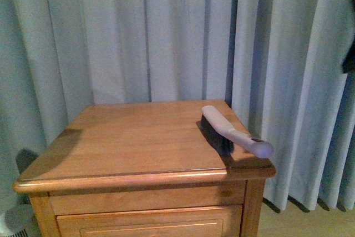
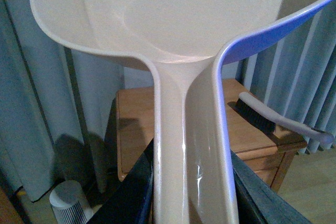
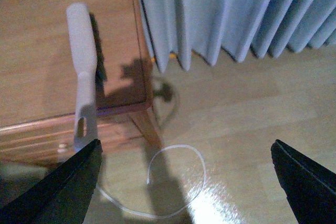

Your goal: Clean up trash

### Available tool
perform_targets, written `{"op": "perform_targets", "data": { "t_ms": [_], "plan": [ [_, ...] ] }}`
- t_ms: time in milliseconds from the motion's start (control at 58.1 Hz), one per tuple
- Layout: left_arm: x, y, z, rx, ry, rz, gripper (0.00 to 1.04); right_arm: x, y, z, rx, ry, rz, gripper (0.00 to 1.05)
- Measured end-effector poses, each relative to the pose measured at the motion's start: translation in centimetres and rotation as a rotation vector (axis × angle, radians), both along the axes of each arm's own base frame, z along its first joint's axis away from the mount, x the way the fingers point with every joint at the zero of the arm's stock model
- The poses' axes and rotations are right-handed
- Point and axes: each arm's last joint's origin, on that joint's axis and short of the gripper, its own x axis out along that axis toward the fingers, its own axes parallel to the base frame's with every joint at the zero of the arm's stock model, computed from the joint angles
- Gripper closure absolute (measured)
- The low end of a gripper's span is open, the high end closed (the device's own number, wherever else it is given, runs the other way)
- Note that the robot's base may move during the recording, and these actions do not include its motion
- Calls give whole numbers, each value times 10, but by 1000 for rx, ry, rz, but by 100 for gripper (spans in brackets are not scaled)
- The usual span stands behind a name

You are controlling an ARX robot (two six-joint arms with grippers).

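The brush's dark bristles rest on the cabinet top and its pale handle [image 1: 248, 141] sticks out into open air, so my right gripper will grab the brush there next.
My left gripper [image 2: 191, 182] is shut on the handle of a beige dustpan [image 2: 173, 19], whose pan fills the top of the left wrist view, held in the air above and beside the wooden cabinet [image 2: 142, 124]. A hand brush [image 1: 233, 130] with a pale handle and dark bristles lies at the cabinet top's right edge, its handle overhanging the front corner; it also shows in the left wrist view [image 2: 278, 119] and the right wrist view [image 3: 83, 72]. My right gripper [image 3: 186, 182] is open and empty, above the floor just right of the cabinet. No trash scrap is in view.
Pale blue curtains [image 1: 166, 31] hang behind the cabinet [image 1: 133, 137]. A thin white cable loop [image 3: 176, 182] lies on the wooden floor below my right gripper. A small white ribbed appliance [image 2: 71, 203] stands on the floor left of the cabinet.
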Motion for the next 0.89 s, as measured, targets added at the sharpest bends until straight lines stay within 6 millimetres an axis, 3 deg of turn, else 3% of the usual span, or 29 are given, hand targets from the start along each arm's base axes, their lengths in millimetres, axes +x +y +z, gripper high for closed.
{"op": "perform_targets", "data": {
  "t_ms": [120,327,654,895],
  "plan": [
    [0,0,0,0,0,0,78,37,30,-9,6,107,27,7],
    [0,0,0,0,0,0,78,77,81,-41,-15,198,79,7],
    [0,0,0,-1,0,0,78,107,96,-97,-12,297,68,7],
    [0,0,0,-1,0,0,78,124,102,-103,22,282,66,7]
  ]
}}
